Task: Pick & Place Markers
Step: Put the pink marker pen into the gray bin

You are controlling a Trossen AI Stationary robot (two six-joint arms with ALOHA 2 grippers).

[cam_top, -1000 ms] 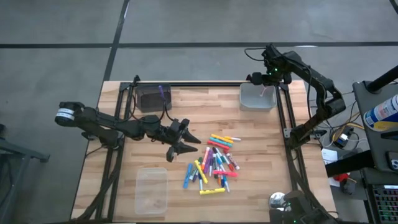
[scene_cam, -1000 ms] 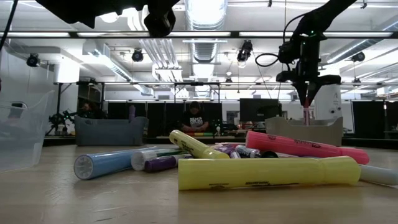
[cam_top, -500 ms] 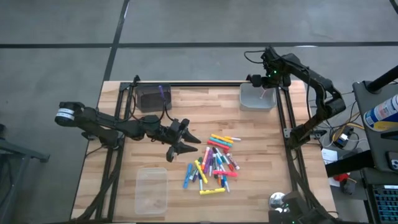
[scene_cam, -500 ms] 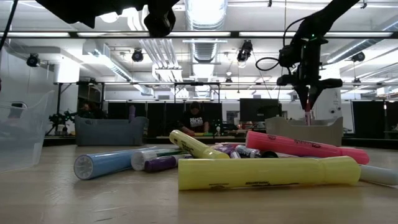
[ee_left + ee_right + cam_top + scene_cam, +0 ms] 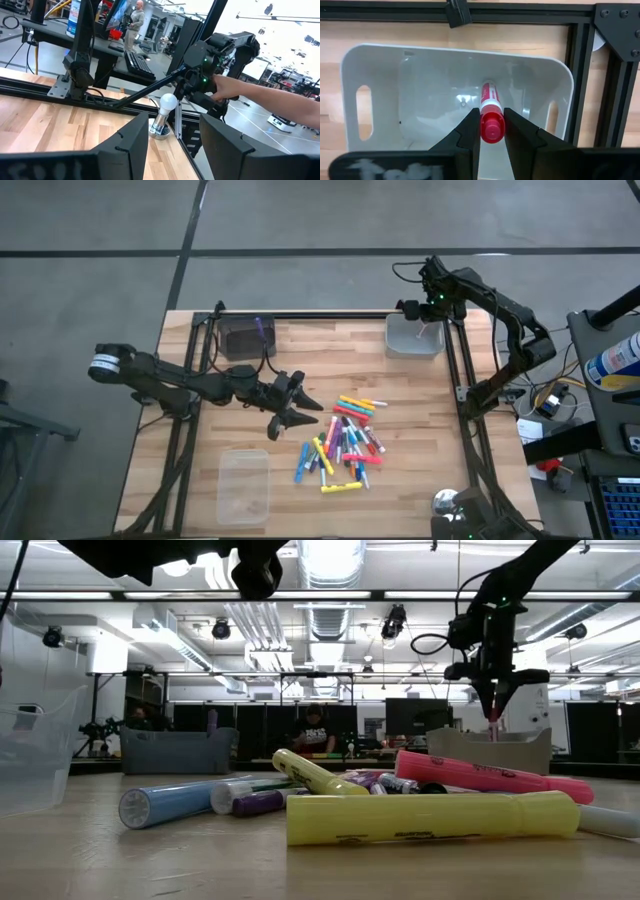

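Note:
My right gripper opens next, since the red marker's lower end (image 5: 489, 87) hangs inside the gray bin's rim (image 5: 462, 50) in the right wrist view.
Several markers (image 5: 345, 442) in mixed colours lie in a loose pile on the wooden table, right of centre; in the low view a yellow one (image 5: 430, 817) and a pink one (image 5: 490, 777) are nearest. My right gripper (image 5: 428, 315) hangs over the gray bin (image 5: 413, 340) at the far right, shut on a red marker (image 5: 490, 107). My left gripper (image 5: 300, 408) stands open and level just left of the pile, with nothing between its fingers (image 5: 130, 145). My right gripper pinches the red marker near its upper end (image 5: 491, 131) between its two fingers. The fingers come from above, pointing down. The marker hangs upright below them (image 5: 492, 723), its lower end inside the gray bin; whether it touches the bin's floor I cannot tell.
A dark bin (image 5: 243, 337) holding a purple marker stands at the far left. A clear container (image 5: 243, 483) sits near the front left. Black frame rails (image 5: 455, 370) run along the table's sides. A person's arm (image 5: 280, 100) shows beyond the table.

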